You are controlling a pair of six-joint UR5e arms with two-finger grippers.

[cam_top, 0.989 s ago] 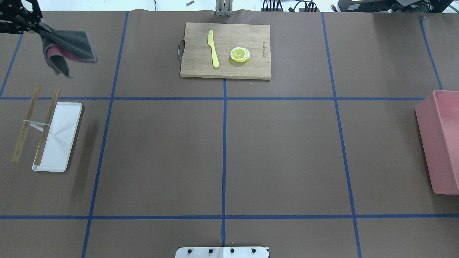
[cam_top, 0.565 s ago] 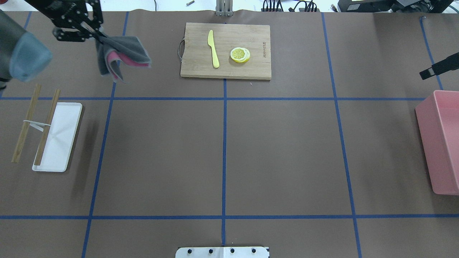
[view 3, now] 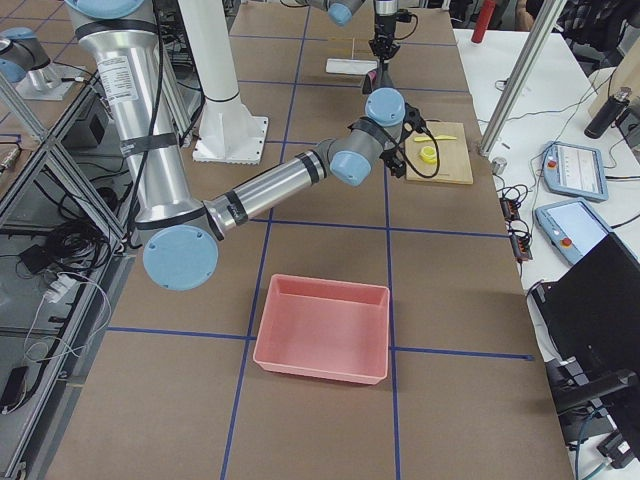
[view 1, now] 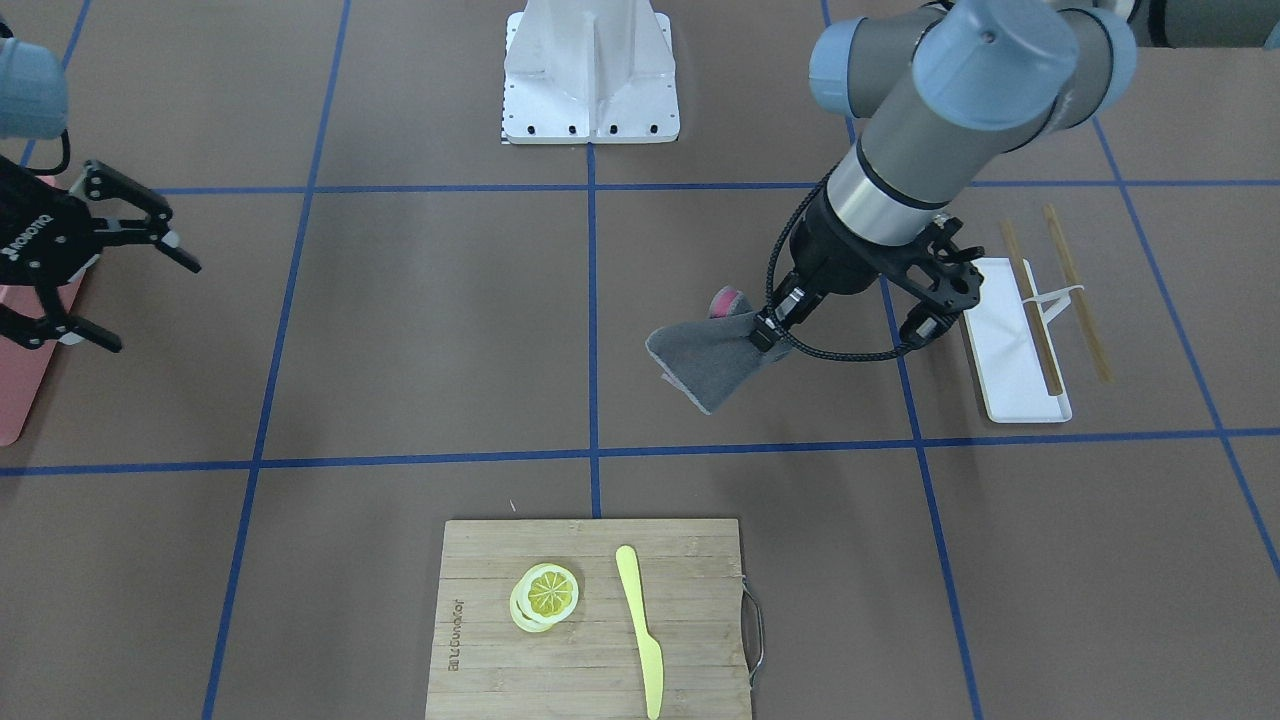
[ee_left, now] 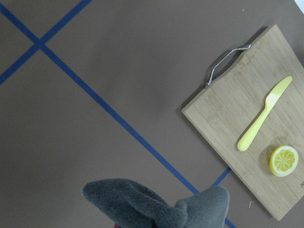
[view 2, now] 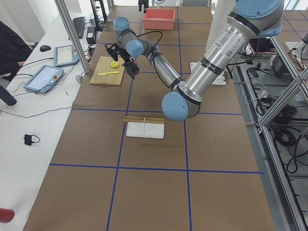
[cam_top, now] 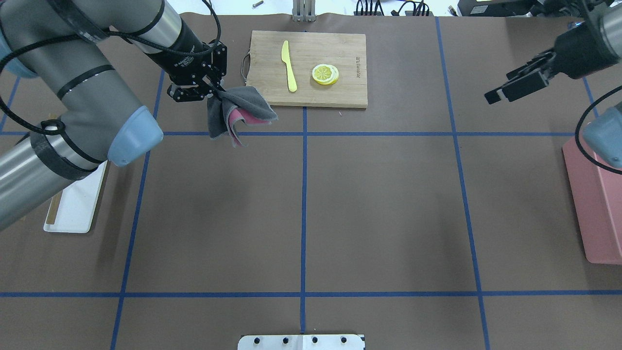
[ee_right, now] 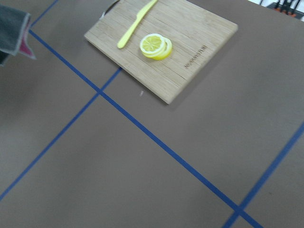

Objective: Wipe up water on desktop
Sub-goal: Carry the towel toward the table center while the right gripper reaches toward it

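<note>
My right gripper is going to grab the grey cloth by its free edge (view 1: 667, 350) (ee_right: 23, 38) next, so that it can wipe up water on the desktop.
The desktop (cam_top: 379, 204) is a matte brown tabletop crossed by blue tape lines; I see no water on it. My left gripper (cam_top: 210, 91) is shut on a grey cloth with a pink inner side (cam_top: 243, 111). It holds the cloth hanging above the table, just off the cutting board's near left corner. The cloth also shows in the front view (view 1: 705, 362), the left wrist view (ee_left: 156, 205) and the right wrist view (ee_right: 12, 29). My right gripper (view 1: 150, 305) is open and empty, above the table's right side near the pink bin.
A bamboo cutting board (cam_top: 340, 92) at the back centre carries a yellow knife (cam_top: 288, 65) and lemon slices (cam_top: 325, 74). A white stand (view 1: 1010, 350) with two raised wooden bars is at the left. A pink bin (cam_top: 600, 204) stands at the right edge.
My left arm has swung right with the cloth, from the far-left corner to beside the cutting board. My right arm has come into view from the right.
</note>
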